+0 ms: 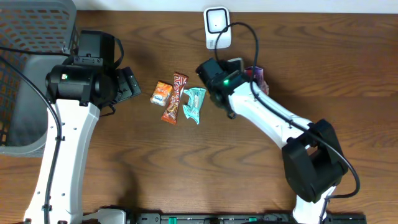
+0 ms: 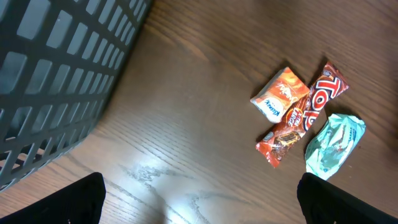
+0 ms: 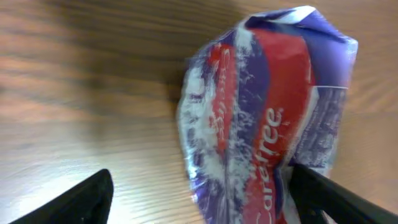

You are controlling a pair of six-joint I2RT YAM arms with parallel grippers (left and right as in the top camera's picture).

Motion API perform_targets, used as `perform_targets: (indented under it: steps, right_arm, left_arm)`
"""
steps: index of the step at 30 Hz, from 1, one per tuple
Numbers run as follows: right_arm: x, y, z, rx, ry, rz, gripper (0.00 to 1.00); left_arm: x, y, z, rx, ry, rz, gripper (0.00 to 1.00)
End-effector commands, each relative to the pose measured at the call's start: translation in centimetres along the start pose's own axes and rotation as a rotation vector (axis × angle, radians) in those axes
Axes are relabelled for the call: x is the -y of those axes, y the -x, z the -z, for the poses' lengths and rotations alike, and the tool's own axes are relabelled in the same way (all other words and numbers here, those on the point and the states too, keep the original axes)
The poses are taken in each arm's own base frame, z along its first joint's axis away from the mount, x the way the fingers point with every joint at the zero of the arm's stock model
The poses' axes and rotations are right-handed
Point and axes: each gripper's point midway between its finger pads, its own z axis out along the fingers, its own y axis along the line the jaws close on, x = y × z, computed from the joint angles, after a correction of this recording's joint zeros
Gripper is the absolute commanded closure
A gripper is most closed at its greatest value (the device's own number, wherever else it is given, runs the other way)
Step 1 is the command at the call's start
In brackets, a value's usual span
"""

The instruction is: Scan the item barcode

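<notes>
My right gripper picks up the Carefree packet by its right edge next, so its broad sides stay uncovered to scan the barcode.
A purple and red "Carefree" packet [image 3: 267, 112] fills the right wrist view and lies on the wooden table. My right gripper [image 3: 205, 205] is open around it: the right finger [image 3: 323, 196] touches the packet's edge and the left finger [image 3: 87, 202] stands well apart from it. From overhead the packet [image 1: 259, 79] shows just behind my right gripper [image 1: 245, 73], below the white barcode scanner [image 1: 217, 26] at the table's far edge. My left gripper [image 2: 202, 208] is open over bare wood, and overhead it [image 1: 130, 84] sits left of the snacks.
Three snacks lie mid-table: an orange packet [image 1: 161, 93], a red Top bar [image 1: 175, 98] and a teal packet [image 1: 194, 102]. A grey mesh basket [image 1: 31, 37] stands at the far left. A black cable [image 1: 249, 31] loops over the right arm.
</notes>
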Motion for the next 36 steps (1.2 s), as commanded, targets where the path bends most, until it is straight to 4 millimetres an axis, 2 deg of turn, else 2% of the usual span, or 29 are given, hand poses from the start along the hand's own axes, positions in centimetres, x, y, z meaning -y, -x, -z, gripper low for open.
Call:
perform_targets:
  steps: [1,4,7,9,10,14,17,23,29,33,36]
  right_arm:
    - [-2.9,0.9,1.7,0.014,0.104,-0.013,0.09]
    - [-3.5,2.5,3.3,0.034,0.156,-0.034,0.05]
    - [-3.0,4.5,5.1,0.050,0.189,-0.064,0.02]
    - [-1.8,5.9,6.0,0.061,0.188,-0.091,0.01]
    - [-0.3,7.2,6.6,0.065,0.182,-0.120,0.01]
    - [2.8,8.4,6.3,0.041,0.168,-0.181,0.01]
    - [4.0,8.2,4.9,-0.026,0.243,-0.175,0.01]
    - [4.4,6.7,2.5,-0.182,0.559,-0.171,0.01]
    - [5.1,4.8,0.0,-0.250,0.759,-0.199,0.01]
    - [4.5,3.6,-1.5,-0.266,0.899,-0.253,0.04]
    - [2.4,2.5,-2.0,-0.247,1.089,-0.289,0.08]
  left_arm:
    - [-0.1,0.1,0.0,0.001,0.006,0.010,0.02]
    - [-0.1,0.1,0.0,0.001,0.006,0.010,0.02]
    - [-0.1,0.1,0.0,0.001,0.006,0.010,0.02]
    - [-0.1,0.1,0.0,0.001,0.006,0.010,0.02]
    - [-0.1,0.1,0.0,0.001,0.006,0.010,0.02]
    - [-0.1,0.1,0.0,0.001,0.006,0.010,0.02]
    - [-0.1,0.1,0.0,0.001,0.006,0.010,0.02]
    - [-0.1,0.1,0.0,0.001,0.006,0.010,0.02]
    - [-0.1,0.1,0.0,0.001,0.006,0.010,0.02]
    - [-0.1,0.1,0.0,0.001,0.006,0.010,0.02]
    - [-0.1,0.1,0.0,0.001,0.006,0.010,0.02]
